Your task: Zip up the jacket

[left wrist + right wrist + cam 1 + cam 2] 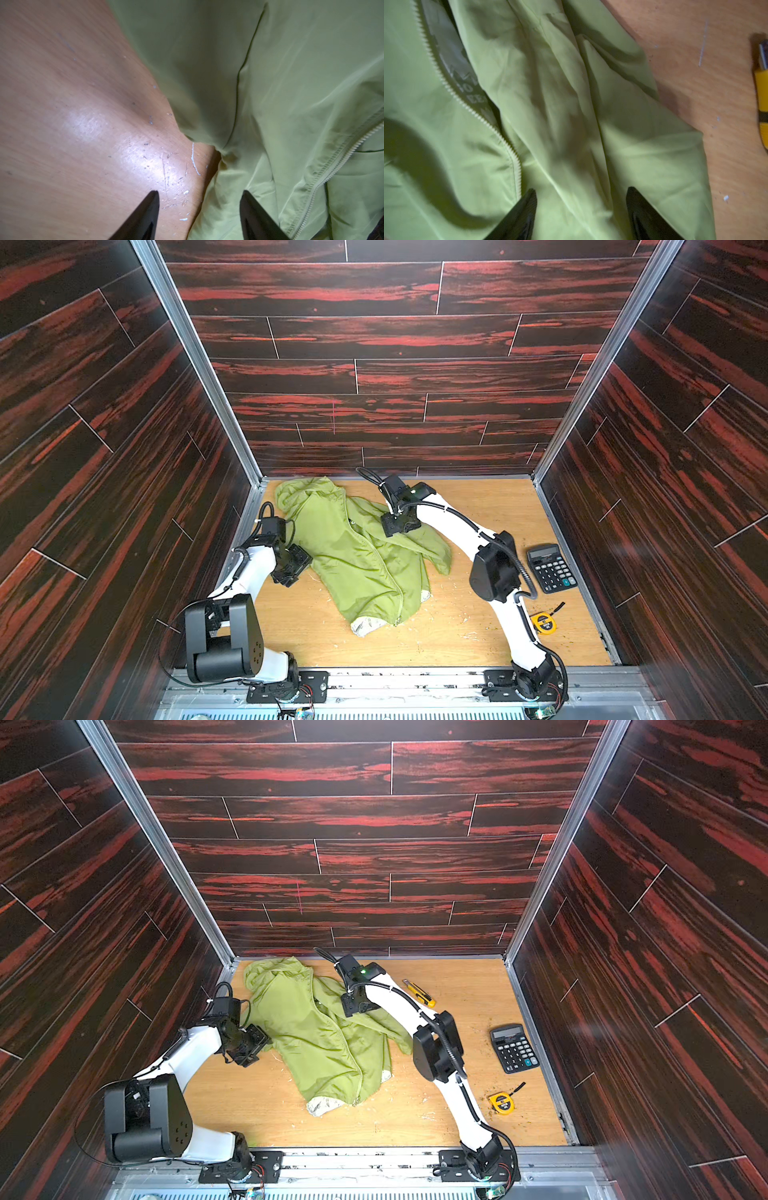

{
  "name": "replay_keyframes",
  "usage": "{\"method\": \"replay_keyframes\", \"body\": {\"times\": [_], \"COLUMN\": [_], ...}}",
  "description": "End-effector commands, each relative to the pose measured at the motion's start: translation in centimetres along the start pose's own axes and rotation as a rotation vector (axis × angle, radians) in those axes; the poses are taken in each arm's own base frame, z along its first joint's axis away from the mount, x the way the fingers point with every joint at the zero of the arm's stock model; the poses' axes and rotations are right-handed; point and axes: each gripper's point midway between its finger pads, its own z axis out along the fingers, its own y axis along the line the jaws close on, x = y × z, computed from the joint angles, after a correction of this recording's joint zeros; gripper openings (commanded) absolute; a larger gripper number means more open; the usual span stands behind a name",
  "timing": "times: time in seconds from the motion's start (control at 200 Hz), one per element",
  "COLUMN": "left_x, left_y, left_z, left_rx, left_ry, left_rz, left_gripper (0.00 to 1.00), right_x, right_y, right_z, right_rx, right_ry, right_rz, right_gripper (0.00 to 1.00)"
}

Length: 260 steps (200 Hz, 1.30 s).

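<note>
I need to spread the jacket flat for zipping, so I should next grab the jacket's bunched outer fold with my right gripper and leave the zipper teeth free.
The lime-green hooded jacket lies crumpled on the wooden table, hood toward the back wall and hem toward the front. Its pale zipper runs down the front. In the right wrist view one row of zipper teeth lies apart from the other flap, with grey lettered lining showing beside it. My left gripper is open at the jacket's left edge, one finger over bare table and one over the cloth. My right gripper is open over the jacket's right chest, holding nothing.
A black calculator and a yellow tape measure lie at the table's right side. Behind the right arm lies a yellow utility knife. Dark wood-patterned walls close the table on three sides.
</note>
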Motion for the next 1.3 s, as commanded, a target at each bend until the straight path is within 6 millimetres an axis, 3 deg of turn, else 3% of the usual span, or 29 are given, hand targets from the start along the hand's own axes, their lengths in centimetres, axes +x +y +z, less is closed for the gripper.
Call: {"method": "replay_keyframes", "body": {"times": [0.0,0.105,0.215,0.275,0.416,0.546,0.621,0.962,1.107,1.297], "left_x": [-1.0,-1.7,-2.4,-2.8,-3.6,-4.6,-4.7,-6.6,-7.2,-7.9], "left_y": [-0.7,-1.1,-1.3,-1.3,-1.3,-1.4,-1.1,-0.1,0.7,1.6], "left_z": [0.3,1.4,2.5,3.1,3.7,3.1,2.7,0.8,0.3,-0.2], "left_rx": [0.022,0.024,0.019,0.006,-0.021,-0.038,-0.060,-0.076,-0.084,-0.082], "left_ry": [-0.020,-0.016,-0.019,-0.018,-0.010,-0.028,-0.019,-0.041,-0.044,-0.046], "left_rz": [-0.025,-0.038,-0.042,-0.037,-0.010,0.017,0.029,0.032,0.020,-0.004], "left_gripper": [0.65,0.65,0.62,0.53,0.20,0.06,0.00,0.00,0.00,0.00], "right_x": [1.0,0.9,0.7,0.5,-0.4,-1.5,-1.9,-2.5,-2.2,-1.4], "right_y": [-0.4,-0.1,-0.4,-0.8,-2.5,-4.7,-6.0,-12.7,-15.4,-17.4], "right_z": [2.7,3.7,3.9,3.6,2.4,0.2,-1.1,-5.6,-6.1,-5.6], "right_rx": [0.013,-0.015,-0.043,-0.056,-0.082,-0.115,-0.130,-0.168,-0.156,-0.126], "right_ry": [0.091,0.113,0.119,0.117,0.102,0.067,0.050,-0.002,-0.002,0.017], "right_rz": [-0.027,-0.005,0.025,0.046,0.101,0.166,0.199,0.338,0.400,0.448], "right_gripper": [0.71,0.67,0.51,0.38,0.17,0.00,0.00,0.00,0.00,0.00]}}
